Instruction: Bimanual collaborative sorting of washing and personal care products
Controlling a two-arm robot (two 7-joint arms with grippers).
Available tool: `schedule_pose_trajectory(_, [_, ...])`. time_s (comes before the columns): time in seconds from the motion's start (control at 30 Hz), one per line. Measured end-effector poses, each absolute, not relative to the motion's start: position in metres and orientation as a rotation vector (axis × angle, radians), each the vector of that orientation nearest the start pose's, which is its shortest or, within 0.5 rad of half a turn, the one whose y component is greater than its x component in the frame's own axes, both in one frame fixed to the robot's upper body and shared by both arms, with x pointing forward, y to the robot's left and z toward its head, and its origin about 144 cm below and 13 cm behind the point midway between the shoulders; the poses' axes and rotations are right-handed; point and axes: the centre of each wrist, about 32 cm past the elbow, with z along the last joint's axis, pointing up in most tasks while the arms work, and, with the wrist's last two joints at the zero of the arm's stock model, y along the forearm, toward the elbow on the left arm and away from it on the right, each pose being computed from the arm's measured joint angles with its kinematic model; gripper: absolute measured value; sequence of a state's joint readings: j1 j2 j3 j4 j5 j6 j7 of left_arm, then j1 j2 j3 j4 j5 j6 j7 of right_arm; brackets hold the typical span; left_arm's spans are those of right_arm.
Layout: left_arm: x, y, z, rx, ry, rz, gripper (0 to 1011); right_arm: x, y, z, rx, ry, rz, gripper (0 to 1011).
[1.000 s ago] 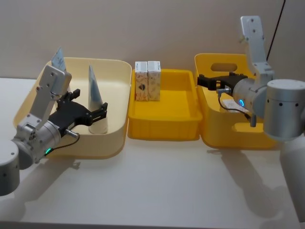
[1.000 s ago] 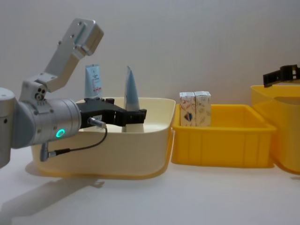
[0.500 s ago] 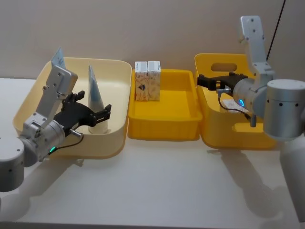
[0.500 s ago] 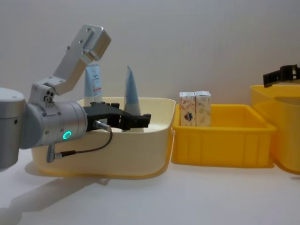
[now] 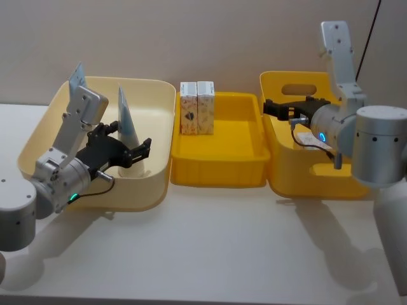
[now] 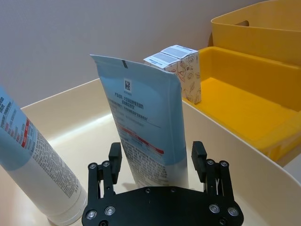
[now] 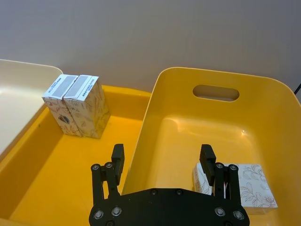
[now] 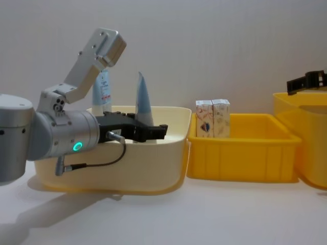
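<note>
The personal care tube must leave the cream bin for sorting, so my left gripper should grab its white lower body (image 5: 131, 145) next.
A pale blue squeeze tube (image 6: 146, 127) stands flat end up in the cream bin (image 5: 152, 89). My left gripper (image 6: 156, 153) is open, one finger on each side of the tube's lower part with small gaps. It also shows as the left gripper (image 5: 138, 151) and the left gripper (image 8: 155, 131). A second tube (image 6: 33, 160) leans at the bin's far left corner. Two white cartons (image 5: 197, 107) stand together in the shallow yellow tray (image 5: 219, 168). My right gripper (image 7: 162, 157) hangs open over the left wall of the deep yellow bin (image 7: 221, 75), where one carton (image 7: 244, 186) lies flat.
The three containers stand in a row across the back of the white table (image 5: 210, 248): cream bin left, tray middle, deep bin right. A wall (image 5: 203, 32) rises close behind them. The tray's right half and the table in front are bare.
My left gripper has pushed forward and slightly right inside the cream bin, so its fingers now straddle the upright tube. The right arm has stayed still.
</note>
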State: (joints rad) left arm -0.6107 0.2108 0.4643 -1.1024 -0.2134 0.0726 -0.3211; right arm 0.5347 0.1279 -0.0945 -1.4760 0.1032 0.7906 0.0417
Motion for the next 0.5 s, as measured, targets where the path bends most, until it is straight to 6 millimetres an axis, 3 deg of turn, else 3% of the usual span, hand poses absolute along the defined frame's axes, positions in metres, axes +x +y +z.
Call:
schedule_pose_trajectory(0.17, [0.6077, 0.1925, 1.2131, 0.189, -0.119, 0.954, 832, 0.5793, -0.2390, 1.3148, -0.333, 0.229, -1.463, 1001])
schedule_pose_trajectory(0.2, [0.6079, 0.1922, 1.2129, 0.189, -0.118, 0.953, 757, 0.5793, -0.2390, 1.3148, -0.333, 0.229, -1.463, 1001])
schedule_pose_trajectory(0.27, [0.6082, 0.1920, 1.2129, 0.190, -0.118, 0.951, 703, 0.5793, -0.2390, 1.3148, -0.333, 0.229, -1.463, 1001])
schedule_pose_trajectory(0.5, [0.6087, 0.1917, 1.2130, 0.191, -0.118, 0.950, 632, 0.5793, -0.2390, 1.3148, -0.333, 0.229, -1.463, 1001])
